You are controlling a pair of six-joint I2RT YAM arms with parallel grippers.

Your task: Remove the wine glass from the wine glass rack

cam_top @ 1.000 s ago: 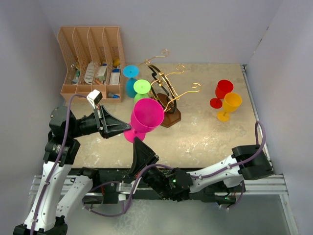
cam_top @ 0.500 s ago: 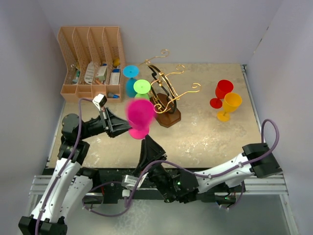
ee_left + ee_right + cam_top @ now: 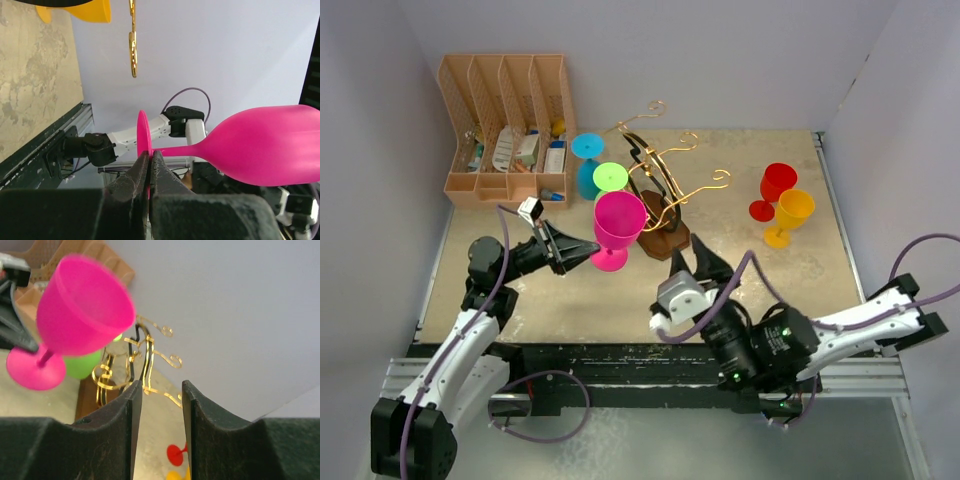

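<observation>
I need to grab the pink wine glass by the rim of its bowl (image 3: 645, 212) (image 3: 133, 313) with my right gripper next, so its foot stays free to stand on the tabletop.
My left gripper (image 3: 588, 259) is shut on the rim of the foot of a pink wine glass (image 3: 620, 221). The glass is tilted, bowl opening upward, just left of the wine glass rack (image 3: 663, 192), a gold wire stand on a dark wooden base. The left wrist view shows the closed left gripper (image 3: 150, 156) pinching the thin pink foot disc, with the pink glass (image 3: 270, 152) stretching to the right. My right gripper (image 3: 697, 265) is open with nothing in it, in front of the rack's base. The right wrist view (image 3: 159, 390) looks across and slightly down at the pink glass (image 3: 82, 315) and rack (image 3: 145, 362).
A green glass (image 3: 610, 178) and a blue glass (image 3: 587, 147) sit at the rack's left side. A red glass (image 3: 777, 184) and a yellow glass (image 3: 794, 209) stand at the right. A tan slotted organiser (image 3: 505, 125) fills the back left corner. Walls enclose the table.
The right gripper has opened and swung right, away from the pink glass's foot to in front of the rack's base. The left arm has lowered the pink glass and carried it toward the rack.
</observation>
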